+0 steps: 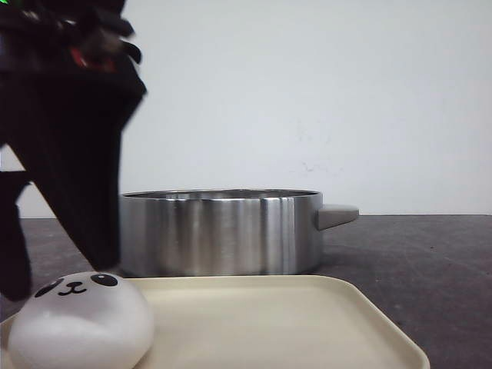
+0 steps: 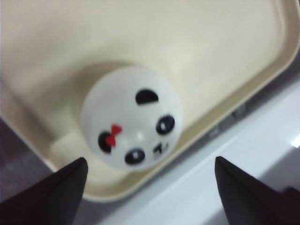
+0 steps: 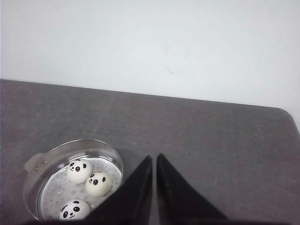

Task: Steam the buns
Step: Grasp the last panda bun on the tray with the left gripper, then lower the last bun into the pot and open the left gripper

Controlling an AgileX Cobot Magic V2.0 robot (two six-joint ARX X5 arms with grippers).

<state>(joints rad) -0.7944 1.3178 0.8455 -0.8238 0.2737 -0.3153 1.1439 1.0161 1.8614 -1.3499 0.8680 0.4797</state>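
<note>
My left gripper must come down before closing on the panda bun: its fingers are level with the bun's top in the front view, above the bun's sides.
One white panda-face bun (image 1: pixel 81 323) lies at the near left corner of the cream tray (image 1: pixel 307 323). In the left wrist view this bun (image 2: pixel 131 117) shows a red bow, and my left gripper (image 2: pixel 150 159) hangs open over it, the fingers wide apart and touching nothing. Three more buns (image 3: pixel 78 170) (image 3: pixel 99 183) (image 3: pixel 74 209) lie inside the steel pot (image 3: pixel 70 145) on its perforated floor. My right gripper (image 3: pixel 154 156) is shut and empty, raised above the dark table beside the pot. The left arm (image 1: pixel 69 138) fills the front view's left side.
The steel pot (image 1: pixel 219 234), with a grey handle (image 1: pixel 338 215), stands right behind the tray. Dark grey tabletop (image 1: pixel 430 261) extends to the right, and a white wall (image 1: pixel 307 92) closes the back. The table's white front edge (image 2: pixel 234 178) runs beside the tray (image 2: pixel 211 56).
</note>
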